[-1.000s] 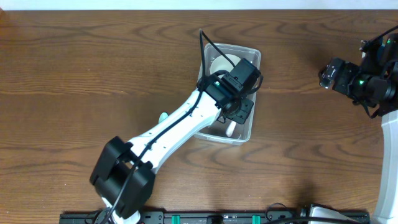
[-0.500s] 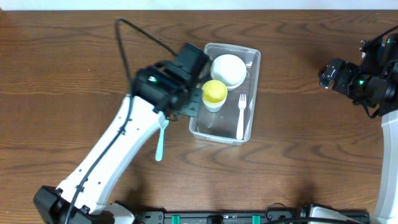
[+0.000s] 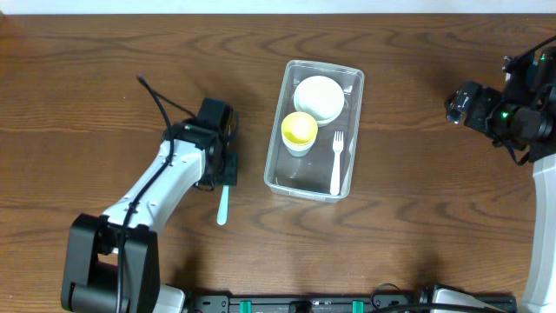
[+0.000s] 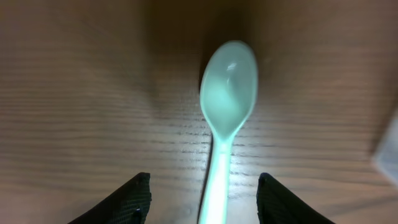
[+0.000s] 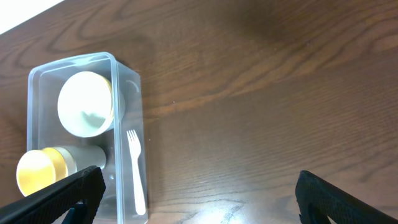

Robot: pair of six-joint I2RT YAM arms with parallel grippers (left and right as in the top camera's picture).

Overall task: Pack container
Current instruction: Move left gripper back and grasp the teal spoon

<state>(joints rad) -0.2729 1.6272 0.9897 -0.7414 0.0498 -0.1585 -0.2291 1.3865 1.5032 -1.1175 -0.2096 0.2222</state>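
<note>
My left gripper's fingers stop above the handle (image 3: 225, 189) (image 4: 216, 194) in their gap and would miss it if they closed now. It should go lower before closing.
The clear container (image 3: 303, 177) stands at mid-table and holds a white bowl (image 3: 318, 97), a yellow cup (image 3: 299, 129) and a white fork (image 3: 336, 162). Left of it, a pale green spoon (image 3: 222, 209) lies on the wood. My left gripper (image 3: 228, 171) hangs over the spoon's upper end. In the left wrist view the spoon (image 4: 227, 93) runs down between the fingers of my left gripper (image 4: 204, 182), which is open and clear of the handle on both sides. My right gripper (image 3: 454, 106) is open and empty, off to the container's right. The right wrist view shows the container (image 5: 71, 61) at far left.
My left arm (image 3: 148, 196) slants from the front left toward the spoon. The right arm's base (image 3: 543, 226) stands at the table's front edge. A black rail (image 3: 295, 304) runs along the front edge. Bare wood lies between the container and the right gripper.
My left arm has pulled out of the container and swung left and down over the spoon, its jaws widening. The yellow cup now sits uncovered in the container. The right arm has not moved.
</note>
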